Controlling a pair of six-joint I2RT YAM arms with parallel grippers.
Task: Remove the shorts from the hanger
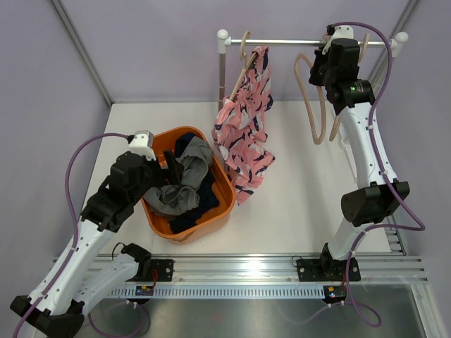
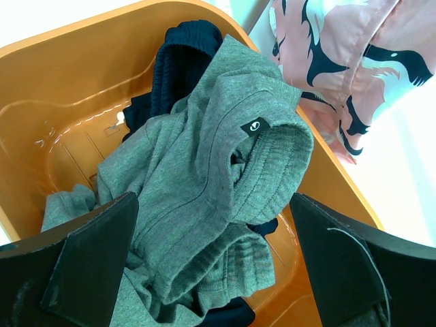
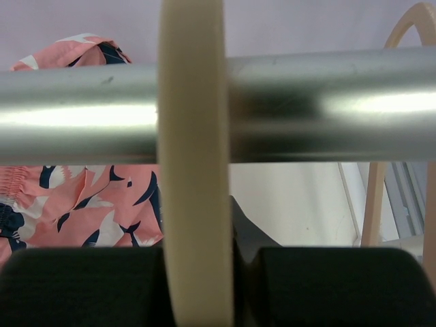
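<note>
My right gripper should open now. The empty hanger's hook crosses the bar and its body hangs below, so the hanger would stay hanging on the bar.
The pink patterned shorts hang from a beige hanger at the left end of the metal rail. They also show in the left wrist view and the right wrist view. The grey shorts and the navy shorts lie in the orange basket. My left gripper hovers open over the grey shorts, holding nothing. My right gripper is up at the rail, shut on the hook of an empty beige hanger.
The empty hanger's body hangs below the rail beside my right gripper. A second empty hanger hangs further right. The rail's post stands behind the basket. Purple walls enclose the white table.
</note>
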